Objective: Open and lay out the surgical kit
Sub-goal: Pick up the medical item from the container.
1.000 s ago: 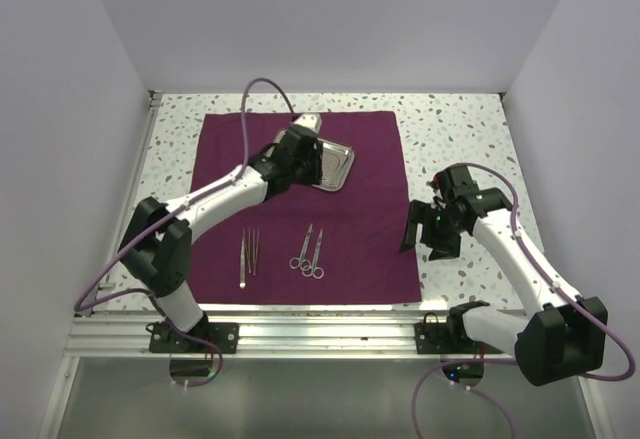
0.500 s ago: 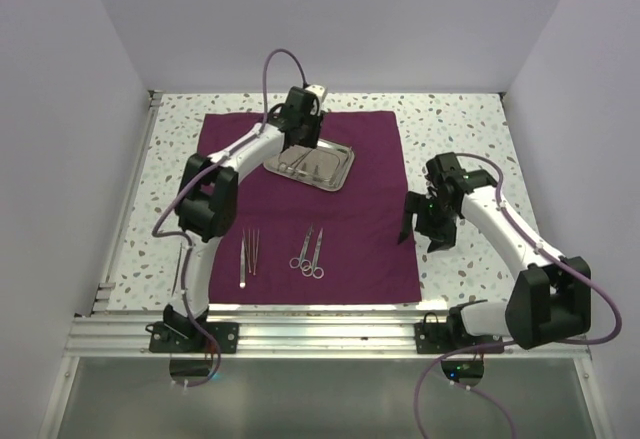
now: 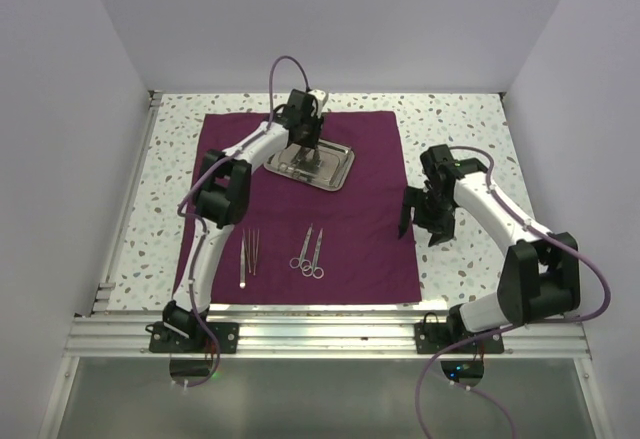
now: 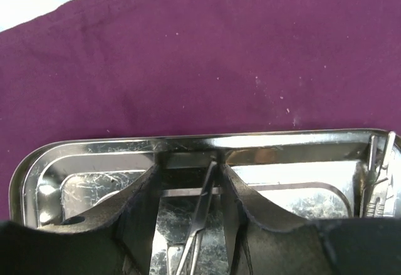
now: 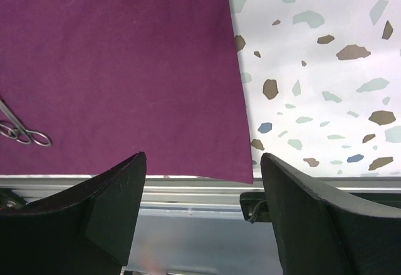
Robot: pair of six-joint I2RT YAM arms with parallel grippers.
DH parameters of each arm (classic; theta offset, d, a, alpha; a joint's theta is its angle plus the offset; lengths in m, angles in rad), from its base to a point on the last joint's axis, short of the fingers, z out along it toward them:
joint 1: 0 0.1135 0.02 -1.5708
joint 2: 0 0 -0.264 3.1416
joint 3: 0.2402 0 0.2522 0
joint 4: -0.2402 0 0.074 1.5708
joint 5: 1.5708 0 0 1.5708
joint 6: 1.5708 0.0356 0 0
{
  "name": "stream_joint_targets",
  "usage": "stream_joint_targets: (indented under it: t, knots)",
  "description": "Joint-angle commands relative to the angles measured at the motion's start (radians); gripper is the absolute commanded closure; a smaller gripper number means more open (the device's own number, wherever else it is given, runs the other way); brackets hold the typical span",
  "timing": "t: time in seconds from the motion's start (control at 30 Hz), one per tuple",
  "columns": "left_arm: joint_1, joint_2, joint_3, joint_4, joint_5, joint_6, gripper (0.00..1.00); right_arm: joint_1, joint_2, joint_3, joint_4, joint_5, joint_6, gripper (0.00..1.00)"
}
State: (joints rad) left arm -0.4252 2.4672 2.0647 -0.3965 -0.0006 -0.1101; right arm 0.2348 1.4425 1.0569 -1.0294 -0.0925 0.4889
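My left gripper needs to close now: the slim steel instrument's narrow end is between my fingers, so they would hold the instrument.
The dark purple cloth (image 3: 360,239) lies spread flat on the table. The steel tray (image 3: 343,172) sits on its far middle part. My left gripper (image 3: 303,149) is down inside the tray (image 4: 94,146), open. Its fingers stand on either side of a slim ring-handled steel instrument (image 4: 203,206) lying in the tray. Another instrument (image 4: 376,181) leans at the tray's right end. Slim tweezers (image 3: 248,254) and two scissors-like instruments (image 3: 310,252) lie on the near part of the cloth. My right gripper (image 3: 420,231) is open and empty above the cloth's right edge (image 5: 241,131).
The terrazzo table top (image 3: 460,129) surrounds the cloth. An aluminium rail (image 3: 320,334) runs along the near edge and shows in the right wrist view (image 5: 188,190). White walls enclose the back and both sides. Ring handles (image 5: 25,134) show at the left of the right wrist view.
My left arm has stretched out toward the far side and its gripper has come down into the tray. My right arm has drawn slightly back and left.
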Motion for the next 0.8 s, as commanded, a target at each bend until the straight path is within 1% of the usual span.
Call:
stream_joint_targets:
  t: [0.0, 0.2, 0.27, 0.3, 0.37, 0.4, 0.47, 0.63, 0.77]
  knots:
    - [0.006, 0.022, 0.04, -0.01, 0.024, 0.032, 0.55, 0.003, 0.018, 0.054, -0.017, 0.033, -0.01, 0.23]
    - [0.005, 0.029, -0.008, -0.008, 0.028, 0.055, 0.57, 0.003, 0.047, 0.068, -0.012, 0.033, -0.018, 0.22]
    - [0.002, 0.029, -0.023, -0.015, 0.007, 0.067, 0.59, 0.003, 0.056, 0.069, -0.008, 0.028, -0.019, 0.23]
    - [0.002, 0.029, -0.029, -0.021, 0.004, 0.076, 0.63, 0.001, 0.062, 0.072, -0.005, 0.027, -0.021, 0.23]
    - [0.0, 0.032, -0.044, -0.028, -0.038, 0.079, 0.66, 0.001, 0.067, 0.072, 0.0, 0.02, -0.023, 0.23]
    - [0.002, 0.039, -0.048, -0.042, -0.05, 0.078, 0.69, 0.001, 0.067, 0.072, 0.002, 0.017, -0.023, 0.23]
    - [0.003, 0.05, -0.048, -0.077, -0.071, 0.081, 0.72, 0.003, 0.075, 0.074, 0.006, 0.011, -0.027, 0.23]
    - [0.002, 0.068, -0.067, -0.114, -0.049, 0.095, 0.74, 0.003, 0.079, 0.069, 0.012, 0.0, -0.036, 0.23]
    - [0.002, 0.096, -0.052, -0.165, -0.024, 0.095, 0.82, 0.001, 0.082, 0.064, 0.017, -0.006, -0.042, 0.23]
